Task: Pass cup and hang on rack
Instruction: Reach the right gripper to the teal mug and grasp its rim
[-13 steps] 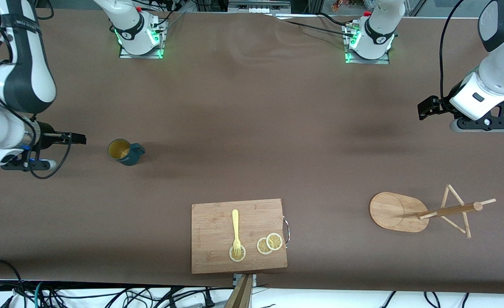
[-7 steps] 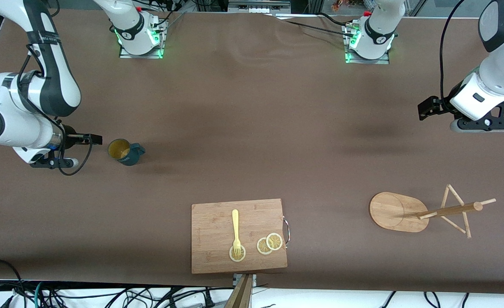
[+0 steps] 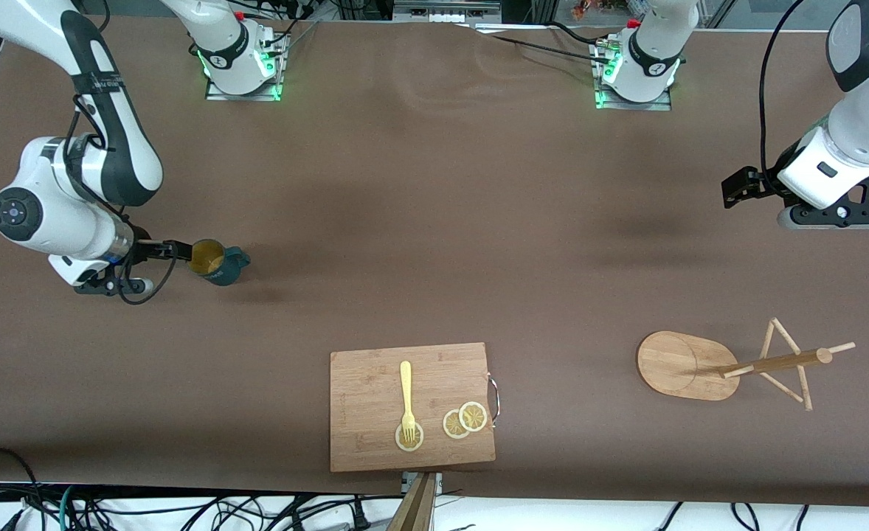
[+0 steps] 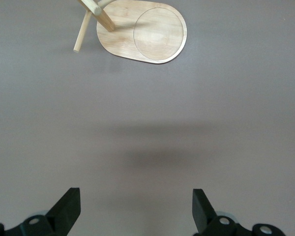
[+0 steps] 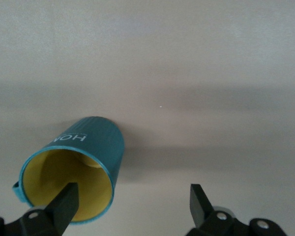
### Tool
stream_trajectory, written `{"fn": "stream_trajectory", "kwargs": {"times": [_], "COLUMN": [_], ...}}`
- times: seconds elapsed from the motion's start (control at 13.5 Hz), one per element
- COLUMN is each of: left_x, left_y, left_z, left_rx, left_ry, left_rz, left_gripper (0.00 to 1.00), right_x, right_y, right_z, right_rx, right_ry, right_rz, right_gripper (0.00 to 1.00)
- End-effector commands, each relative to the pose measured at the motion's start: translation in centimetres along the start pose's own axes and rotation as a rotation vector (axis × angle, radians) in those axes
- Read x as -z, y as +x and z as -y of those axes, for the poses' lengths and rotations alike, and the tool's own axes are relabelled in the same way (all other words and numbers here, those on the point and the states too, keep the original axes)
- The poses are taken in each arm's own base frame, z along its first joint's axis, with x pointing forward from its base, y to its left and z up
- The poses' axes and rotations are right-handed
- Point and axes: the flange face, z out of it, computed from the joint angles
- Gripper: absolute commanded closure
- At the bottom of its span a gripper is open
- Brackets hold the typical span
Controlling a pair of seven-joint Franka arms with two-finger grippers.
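Note:
My right gripper is not ready to close yet: its fingers are above the cup's rim (image 3: 195, 267) and the yellow inside of the cup. It needs to go lower first, then close on the cup.
The dark teal cup (image 3: 218, 264) with a yellow inside stands toward the right arm's end of the table, its handle turned away from the gripper. My right gripper (image 3: 182, 251) is open at the cup's rim. In the right wrist view one finger (image 5: 64, 204) lies over the mouth of the cup (image 5: 88, 147), and the cup's wall is between the two fingers of the right gripper (image 5: 132, 201). The bamboo rack (image 3: 681, 365) stands toward the left arm's end. My left gripper (image 3: 733, 188) waits open above the table, with the rack (image 4: 147, 34) farther off and nothing in the left gripper (image 4: 135, 206).
A wooden cutting board (image 3: 368, 369) with a metal handle lies near the table's front edge. On it are a yellow fork (image 3: 406, 391) and lemon slices (image 3: 465, 420). Brown tabletop stretches between the cup and the rack.
The right arm has swung toward the cup, bringing its open fingers from a short way off up to the rim. The cup, the rack and the left arm have not moved.

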Motion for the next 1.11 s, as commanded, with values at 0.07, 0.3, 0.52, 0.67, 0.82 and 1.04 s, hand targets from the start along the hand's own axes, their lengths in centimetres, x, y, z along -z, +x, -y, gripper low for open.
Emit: {"fn": "stream_trajectory", "kwargs": {"times": [0.07, 0.3, 0.52, 0.67, 0.82, 1.04], "left_x": [0.1, 0.1, 0.0, -0.3, -0.3, -0.3], "left_y": [0.2, 0.2, 0.3, 0.3, 0.4, 0.4], "left_z": [0.3, 0.3, 0.3, 0.4, 0.4, 0.5], "left_rx": [-0.020, -0.019, -0.019, -0.019, -0.018, -0.016], "left_ry": [-0.006, -0.006, -0.007, -0.009, -0.011, -0.011], "left_rz": [-0.005, -0.005, -0.004, 0.003, 0.003, 0.003], "left_gripper": [0.00, 0.00, 0.00, 0.00, 0.00, 0.00], "right_x": [-2.4, -3.0, -2.8, -2.8, -2.2, 0.8], "right_y": [0.0, 0.2, 0.1, 0.1, 0.3, 1.7], "right_z": [0.6, 0.7, 1.8, 2.0, 2.6, 5.3], "right_rx": [-0.016, -0.016, -0.015, -0.029, -0.015, 0.034], "right_ry": [0.026, 0.027, 0.032, 0.033, 0.035, 0.046], "right_rz": [-0.030, -0.031, -0.016, -0.002, -0.010, -0.062], "right_gripper": [0.00, 0.44, 0.98, 1.00, 1.00, 1.00]}}
